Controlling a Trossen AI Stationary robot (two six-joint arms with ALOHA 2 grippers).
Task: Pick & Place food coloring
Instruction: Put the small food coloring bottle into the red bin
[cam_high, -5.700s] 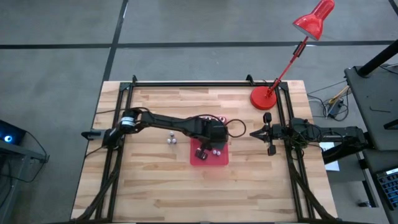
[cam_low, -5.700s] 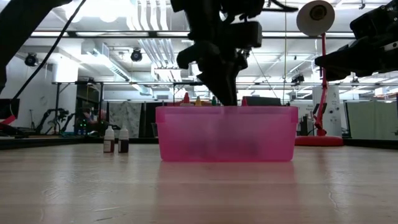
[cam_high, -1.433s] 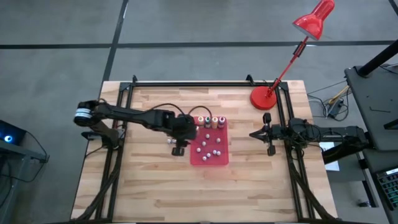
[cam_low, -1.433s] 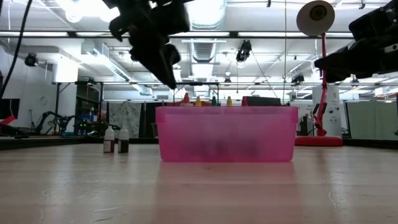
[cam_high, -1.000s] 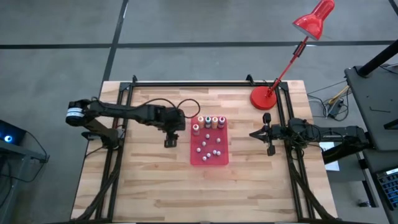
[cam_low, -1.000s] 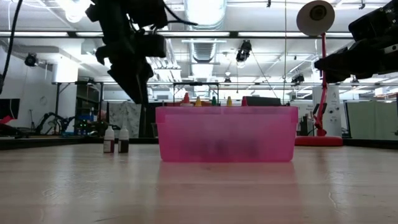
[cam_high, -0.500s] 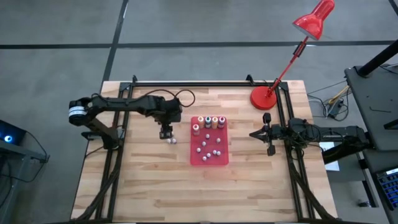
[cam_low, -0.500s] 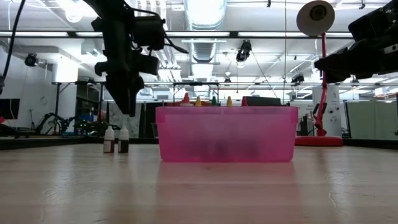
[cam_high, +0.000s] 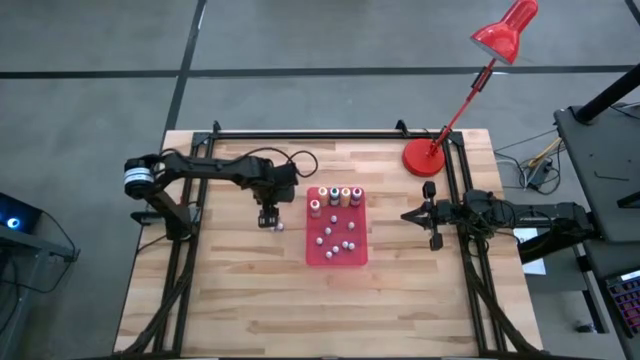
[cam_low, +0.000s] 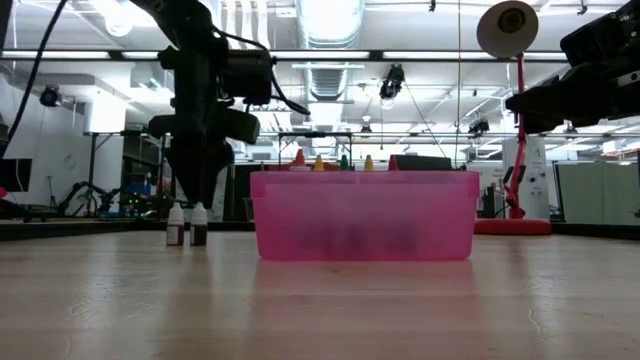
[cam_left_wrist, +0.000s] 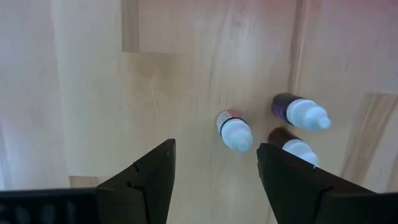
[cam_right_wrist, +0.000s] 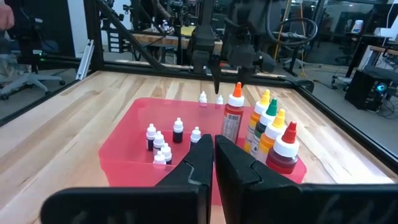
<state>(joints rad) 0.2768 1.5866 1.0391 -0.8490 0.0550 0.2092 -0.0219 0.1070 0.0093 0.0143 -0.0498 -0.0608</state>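
Note:
My left gripper should next take the tiny bottle by its white cap (cam_left_wrist: 237, 134), then place it in the red tray.
Three tiny food coloring bottles (cam_left_wrist: 235, 130) with pale caps stand upright on the wood table, just left of the red tray (cam_high: 336, 258). The low view shows two of them (cam_low: 187, 225). My left gripper (cam_left_wrist: 214, 177) hangs open just above them, fingers pointing down, touching none (cam_high: 267, 214). Several more small bottles (cam_right_wrist: 163, 140) stand inside the tray, with taller bottles (cam_right_wrist: 267, 127) along its far side. My right gripper (cam_high: 408, 214) waits shut at the table's right side, level, pointing at the tray.
A red desk lamp stands with its round base (cam_high: 428, 155) at the table's far right corner. Black frame rails (cam_high: 190, 215) run along the table's left, right and far edges. Bare wood lies left of and in front of the tray.
My left gripper has moved well to the left from over the tray, turned from a slant to pointing straight down, and come down toward the loose bottles beside the tray. Its fingers have stayed open. The bottles have not moved.

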